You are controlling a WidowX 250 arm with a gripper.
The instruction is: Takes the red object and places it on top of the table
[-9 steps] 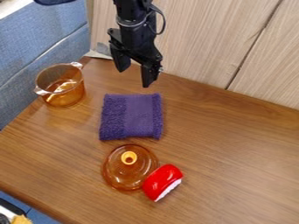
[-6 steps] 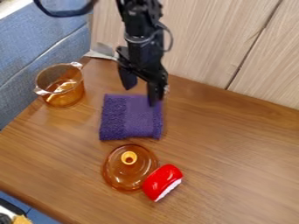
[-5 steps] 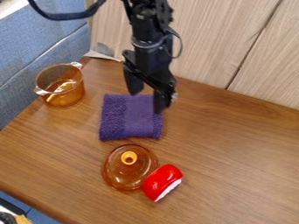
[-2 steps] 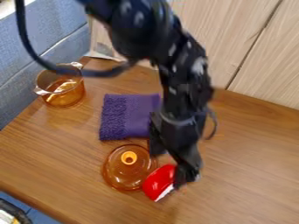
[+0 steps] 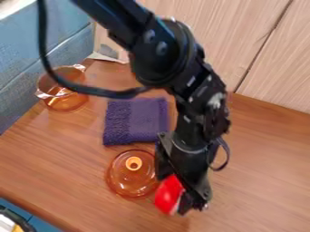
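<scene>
The gripper grabs the red object by its rounded red sides next, to place it on top of the table.
The gripper (image 5: 171, 195) is low over the lower middle of the wooden table (image 5: 254, 176), open, with its fingers apart on either side of the red object (image 5: 167, 194). This object has a white underside, and the gripper hides its upper right part. Close to its left lies a round amber glass lid (image 5: 124, 179) with a yellowish knob.
A folded purple cloth (image 5: 136, 122) lies behind the lid, with the arm passing to its right. An amber glass pot (image 5: 65, 102) stands at the left, partly behind the arm's cable. Wooden panels (image 5: 275, 68) rise at the back.
From the back of the table, the gripper has come forward and down, right of the cloth, to the red object. The red object has shifted slightly toward the front and turned a little.
</scene>
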